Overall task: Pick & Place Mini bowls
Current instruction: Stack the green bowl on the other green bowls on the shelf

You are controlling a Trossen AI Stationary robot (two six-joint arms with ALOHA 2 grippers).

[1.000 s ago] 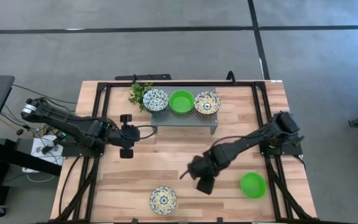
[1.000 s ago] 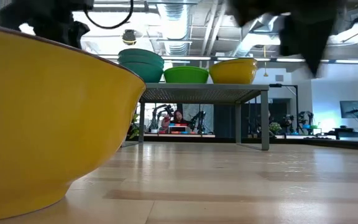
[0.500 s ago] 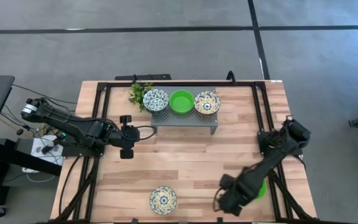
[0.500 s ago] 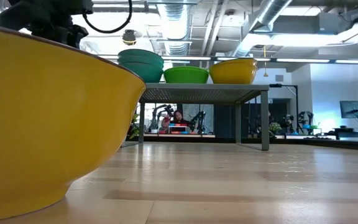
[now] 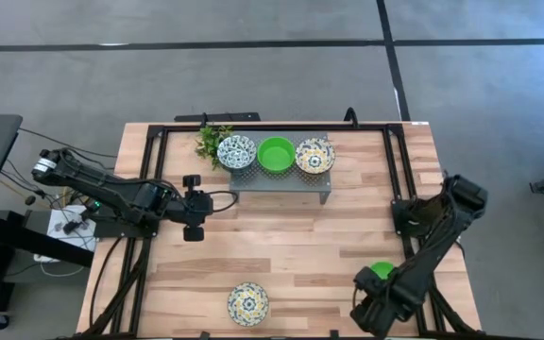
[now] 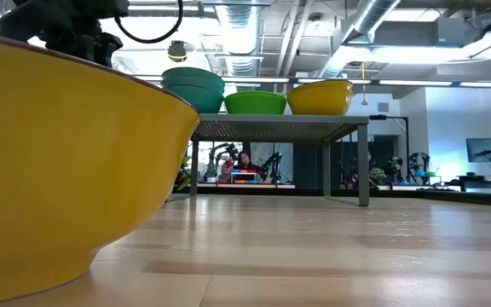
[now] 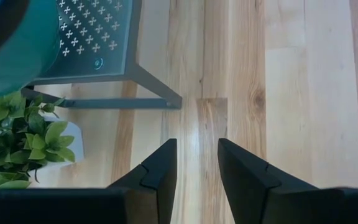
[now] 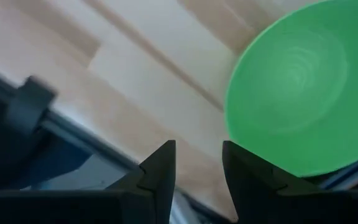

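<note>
The robot's right gripper will next pick up the loose green bowl by its rim (image 5: pixel 375 265) (image 8: pixel 229 118), so the robot can then stack it in the green bowl on the stand.
Mini bowls sit on top of the grey perforated stand (image 5: pixel 280 179): a stack of blue floral ones, a green one (image 5: pixel 275 154) and a stack of yellow floral ones. Another yellow floral bowl (image 5: pixel 247 303) rests on the table by its near edge and fills the low view's left as a yellow wall (image 6: pixel 58 170). A green bowl (image 5: pixel 382 271) lies at the near right, half hidden under my right arm. My right gripper (image 5: pixel 371 314) hangs open over the table's near edge, beside this green bowl (image 8: pixel 303 112). My left gripper (image 5: pixel 193 210) waits open left of the stand.
A plant sprig (image 5: pixel 213 142) stands at the stand's left end, close to my left gripper in its wrist view (image 7: pixel 17 143). Black frame rails (image 5: pixel 154 189) run along the table's left, right and far sides. Bare wood lies between the stand and the near bowls.
My right gripper has swung from the table's middle toward the near right corner, coming beside the green bowl, and has left the low view. The green bowl has stayed in place.
</note>
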